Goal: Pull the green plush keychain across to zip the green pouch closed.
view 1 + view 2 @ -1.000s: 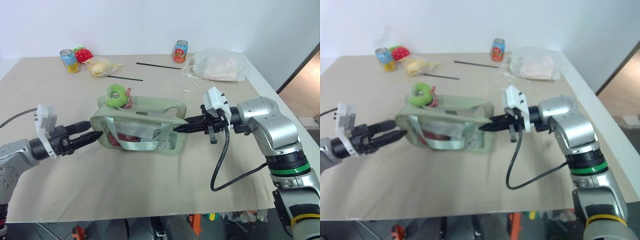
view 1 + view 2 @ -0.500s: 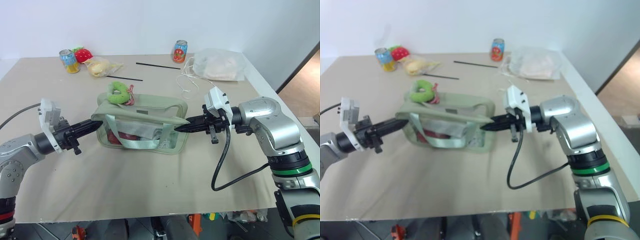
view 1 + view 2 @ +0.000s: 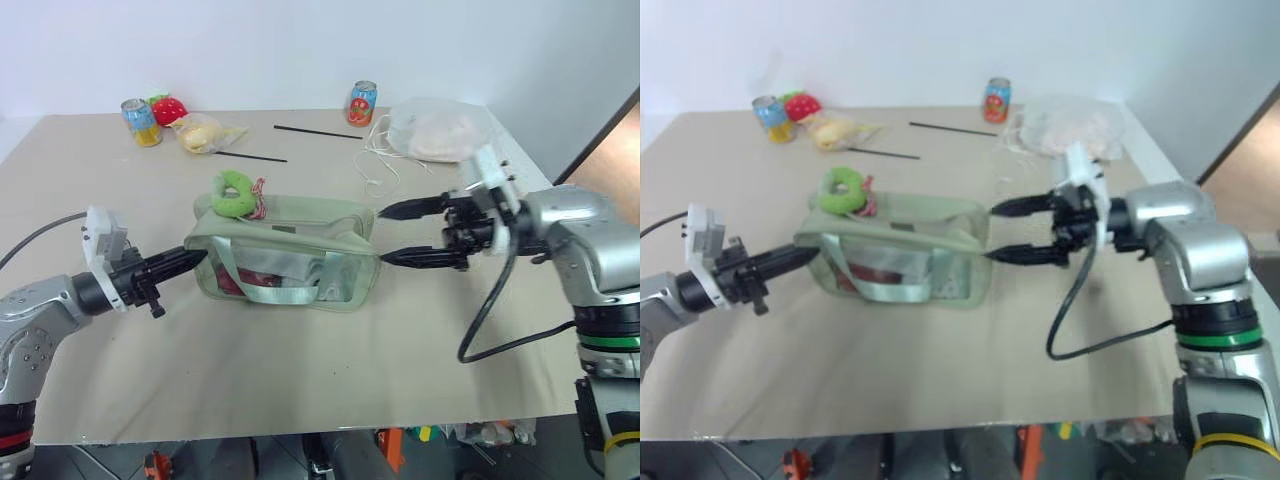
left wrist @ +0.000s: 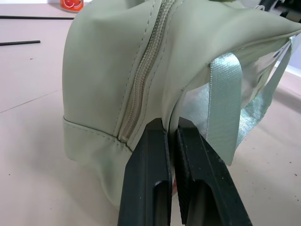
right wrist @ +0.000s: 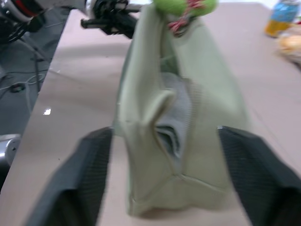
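Next, my right gripper grabs the green plush keychain by its soft plush body [image 3: 233, 196] to zip the green pouch [image 3: 285, 255] closed.
The green pouch [image 3: 285, 255] lies in the middle of the table with its top zipper [image 4: 141, 80] running lengthwise. The green plush keychain [image 3: 233, 192] rests at the pouch's far left top corner, with its red-and-white string beside it. My left gripper [image 3: 197, 258] is shut on the fabric of the pouch's left end, its fingers [image 4: 149, 155] pinching just below the zipper's end. My right gripper [image 3: 392, 235] stands wide open just off the pouch's right end, touching nothing, its fingers [image 5: 94, 155] spread to either side of that end.
At the back left stand a can [image 3: 139, 121], a red plush toy [image 3: 168, 108] and a yellowish packet [image 3: 205, 133]. Another can [image 3: 361, 102] and a white plastic bag [image 3: 436, 130] with loose string [image 3: 378, 160] lie at the back right, and two black sticks [image 3: 316, 131] at the back middle.
My left gripper closed on the pouch's left end. My right gripper let go of the right end, opened wide and drew back to the right and slightly up.
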